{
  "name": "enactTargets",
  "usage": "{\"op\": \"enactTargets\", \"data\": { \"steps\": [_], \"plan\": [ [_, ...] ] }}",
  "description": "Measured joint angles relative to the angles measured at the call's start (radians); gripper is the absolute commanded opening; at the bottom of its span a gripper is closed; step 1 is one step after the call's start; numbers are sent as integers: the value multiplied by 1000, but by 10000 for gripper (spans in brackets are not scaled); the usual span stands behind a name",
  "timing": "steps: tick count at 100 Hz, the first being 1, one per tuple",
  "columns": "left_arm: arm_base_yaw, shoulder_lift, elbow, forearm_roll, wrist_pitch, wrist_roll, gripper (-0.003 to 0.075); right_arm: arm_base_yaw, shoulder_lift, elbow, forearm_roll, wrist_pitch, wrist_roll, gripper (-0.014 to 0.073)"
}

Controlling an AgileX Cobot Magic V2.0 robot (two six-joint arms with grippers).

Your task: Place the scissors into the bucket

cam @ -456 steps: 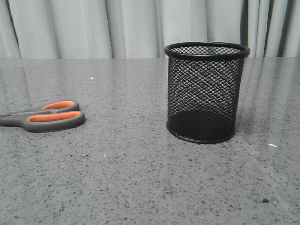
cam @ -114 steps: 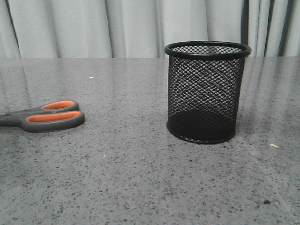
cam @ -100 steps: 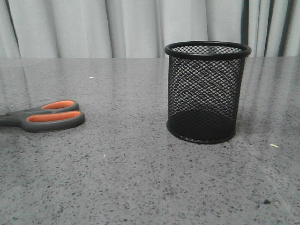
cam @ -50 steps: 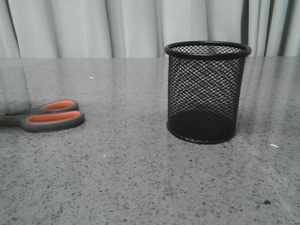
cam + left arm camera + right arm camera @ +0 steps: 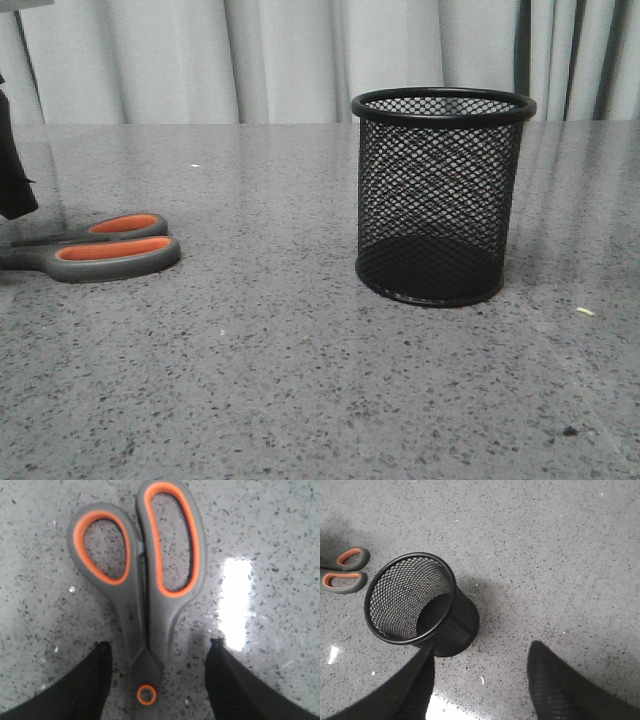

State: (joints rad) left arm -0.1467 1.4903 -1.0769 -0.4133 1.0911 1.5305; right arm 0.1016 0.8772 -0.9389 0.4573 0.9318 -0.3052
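Note:
The grey handles of the scissors are below the fingers of my left gripper, so it isn't time to close yet. My left gripper should go down to the handles first, then close on the scissors.
The scissors (image 5: 95,250) lie flat on the table at the left, grey handles with orange-lined loops toward the middle; the blades are out of the front view. In the left wrist view the scissors (image 5: 150,595) lie between my open left gripper's (image 5: 157,652) fingers, the pivot screw near the fingertips. A dark part of the left arm (image 5: 12,170) shows at the front view's left edge. The bucket (image 5: 440,195) stands upright, black wire mesh, right of centre. In the right wrist view the bucket (image 5: 420,605) is empty; my right gripper (image 5: 480,652) is open above and beside it.
The table (image 5: 270,380) is grey speckled stone. Grey curtains (image 5: 300,60) hang behind it. A small pale scrap (image 5: 584,311) lies right of the bucket and a dark speck (image 5: 567,430) near the front right.
The left arm has come into the front view at the left edge, above the scissors' blades. The scissors and the bucket have not moved.

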Motion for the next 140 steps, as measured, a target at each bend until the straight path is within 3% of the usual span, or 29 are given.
{"op": "enactTargets", "data": {
  "steps": [44, 100, 140],
  "plan": [
    [-68, 57, -5, 3, -48, 9, 388, 0, 0, 0, 0, 2, 0, 373],
    [-68, 83, -20, -4, -36, 9, 388, 0, 0, 0, 0, 22, 0, 373],
    [-68, 125, -39, -12, 39, 6, 388, 0, 0, 0, 0, 24, 0, 373]
  ]
}}
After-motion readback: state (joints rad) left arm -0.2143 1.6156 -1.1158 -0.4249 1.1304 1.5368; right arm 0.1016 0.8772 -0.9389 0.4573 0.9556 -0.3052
